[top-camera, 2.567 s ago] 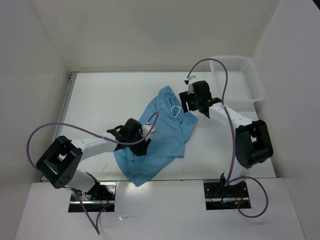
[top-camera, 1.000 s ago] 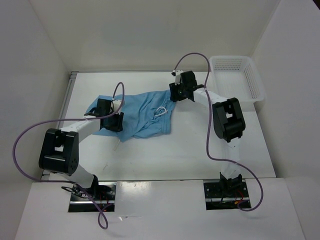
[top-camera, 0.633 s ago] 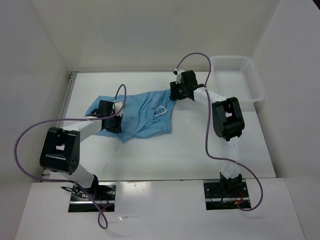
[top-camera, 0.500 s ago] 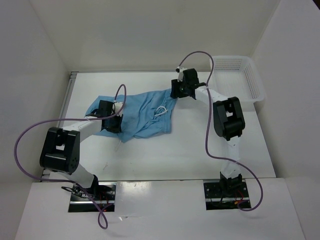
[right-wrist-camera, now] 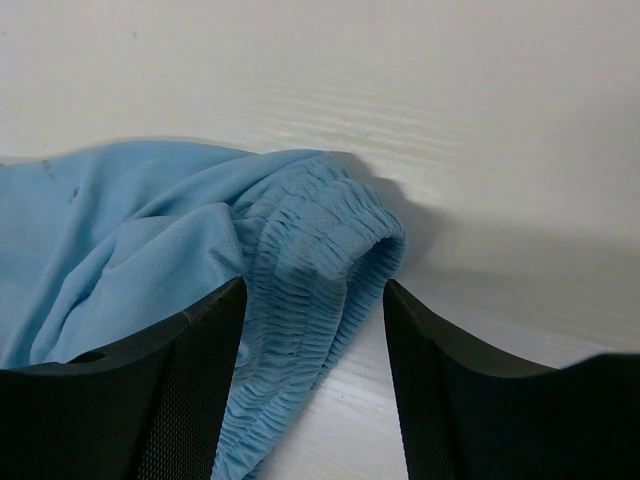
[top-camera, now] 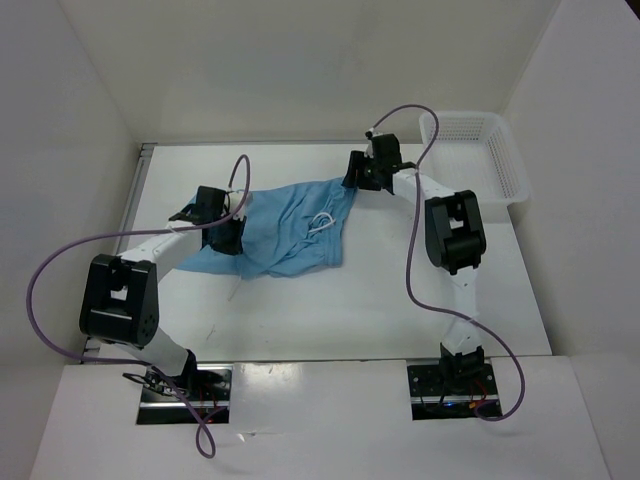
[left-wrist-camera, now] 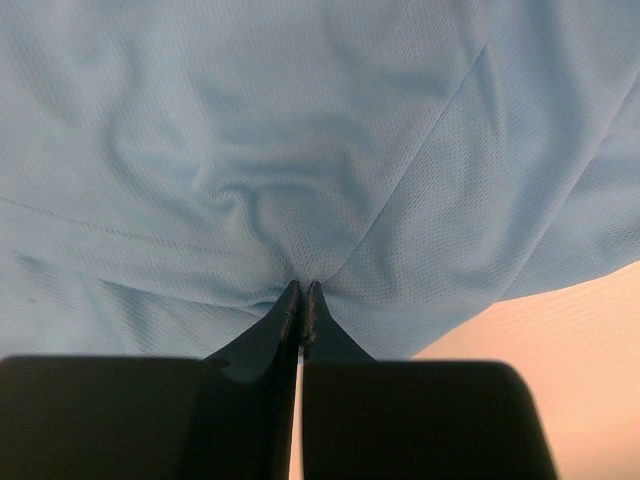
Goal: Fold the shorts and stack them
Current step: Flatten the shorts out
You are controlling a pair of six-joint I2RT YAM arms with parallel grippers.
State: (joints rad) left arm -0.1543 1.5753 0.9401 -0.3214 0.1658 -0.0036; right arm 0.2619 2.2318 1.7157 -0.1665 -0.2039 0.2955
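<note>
Next, the right gripper picks up the far corner of the gathered waistband [top-camera: 348, 185], to lift and spread the shorts [top-camera: 285, 232] between both grippers for folding.
The light blue shorts [top-camera: 285, 232] lie spread across the table's far half, white drawstring [top-camera: 322, 223] on top near the right end. My left gripper [top-camera: 226, 236] is shut on a pinch of the shorts' cloth [left-wrist-camera: 300, 262] at their left part. My right gripper [top-camera: 354, 184] is open at the shorts' far right corner, its fingers either side of the gathered waistband [right-wrist-camera: 320, 255], which lies loose on the table between them.
A white mesh basket [top-camera: 478, 155] stands at the far right of the white table [top-camera: 380, 300]. White walls close in the back and sides. Purple cables loop over both arms.
The shorts were dragged from the table's middle to the far half and spread out. In the last half second my right gripper came down around the waistband and moved a little to the far right.
</note>
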